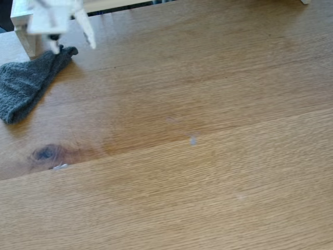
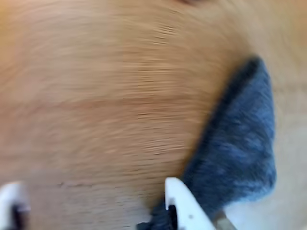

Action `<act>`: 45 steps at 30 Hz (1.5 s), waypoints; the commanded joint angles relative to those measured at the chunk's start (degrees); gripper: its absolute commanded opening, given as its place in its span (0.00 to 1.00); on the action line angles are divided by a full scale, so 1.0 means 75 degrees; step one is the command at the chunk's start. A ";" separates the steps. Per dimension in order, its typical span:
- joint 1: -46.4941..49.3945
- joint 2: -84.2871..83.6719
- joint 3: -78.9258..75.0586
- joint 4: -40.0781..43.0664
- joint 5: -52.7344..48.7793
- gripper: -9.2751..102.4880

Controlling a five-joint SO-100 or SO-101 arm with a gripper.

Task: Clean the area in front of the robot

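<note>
The wood has pale smudges on it. My gripper will next grab the dark grey cloth by its crumpled middle (image 1: 29, 80) to wipe them off.
The area is a light-brown wooden tabletop (image 1: 208, 78) with a plank seam running across it. Small pale smudges (image 1: 193, 140) dot the middle, and another one (image 1: 61, 166) lies by a dark knot (image 1: 46, 153). A dark grey cloth (image 1: 26, 83) lies crumpled at the far left. The robot's white gripper (image 1: 73, 47) hovers open over the cloth's upper tip at the top left. In the wrist view the gripper (image 2: 93, 191) is spread wide over the cloth's edge. The cloth (image 2: 240, 153) lies beside and partly under the right finger (image 2: 184, 203).
A white shelf frame (image 1: 23, 31) stands behind the gripper at the top left corner. The tabletop (image 2: 96, 96) looks blurred in the wrist view.
</note>
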 commanded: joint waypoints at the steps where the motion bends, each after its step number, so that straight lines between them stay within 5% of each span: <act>1: 0.2191 -0.2250 -0.2344 -0.0164 0.0035 0.45; 10: 0.4289 -0.5672 -0.3562 -0.0551 -0.2062 0.38; 21: 0.4582 -0.7840 -0.3586 -0.2250 -0.4641 0.20; 27: 0.4383 -0.7512 -0.3586 -0.2250 -0.4594 0.08; 33: 0.2719 -0.5273 -0.3586 -0.1172 -0.3105 0.08; 40: -0.1453 -0.2848 -0.3574 0.0586 -0.1594 0.08; 45: -0.4441 -0.3141 -0.3574 -0.0094 -0.0973 0.08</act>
